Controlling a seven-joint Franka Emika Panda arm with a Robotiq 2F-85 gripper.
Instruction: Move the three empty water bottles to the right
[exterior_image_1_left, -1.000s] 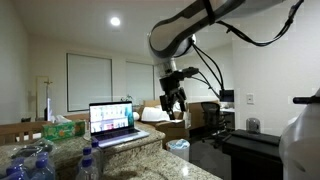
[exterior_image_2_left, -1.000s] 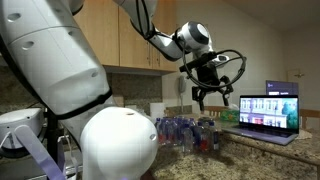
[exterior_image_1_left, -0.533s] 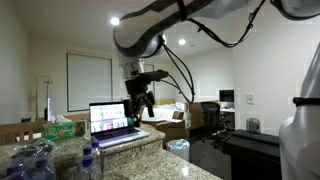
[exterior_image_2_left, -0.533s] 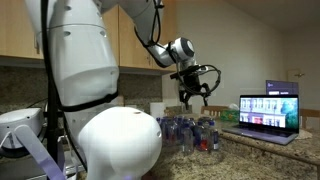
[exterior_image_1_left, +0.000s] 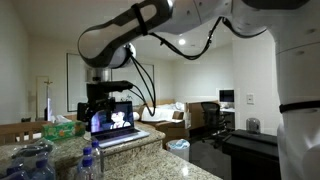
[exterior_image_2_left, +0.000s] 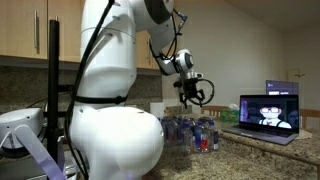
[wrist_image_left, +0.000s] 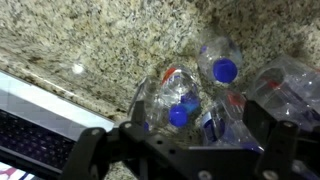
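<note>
Next, my gripper grabs an empty water bottle's blue cap from above, which leaves the bottle's base free for moving and setting it upright.
Small clear water bottles with blue caps stand together on the granite counter. In the wrist view, one cap (wrist_image_left: 180, 112) is right below me, a second (wrist_image_left: 226, 70) sits further off, and more clear plastic (wrist_image_left: 290, 85) lies to the right. The cluster shows in both exterior views (exterior_image_1_left: 90, 160) (exterior_image_2_left: 203, 134). My gripper (wrist_image_left: 185, 150) is open and empty. It hangs above the bottles without touching them, and shows in both exterior views (exterior_image_1_left: 105, 103) (exterior_image_2_left: 193, 95).
An open laptop (exterior_image_2_left: 268, 112) (exterior_image_1_left: 118, 122) stands on the counter beside the bottles; its keyboard shows in the wrist view (wrist_image_left: 30, 140). A heap of bluish clear plastic (exterior_image_1_left: 28, 162) lies near the bottles. A tissue box (exterior_image_1_left: 65, 128) sits behind.
The arm has swung away from beside the laptop and now has the gripper over the bottle cluster. The laptop screen shows a different picture.
</note>
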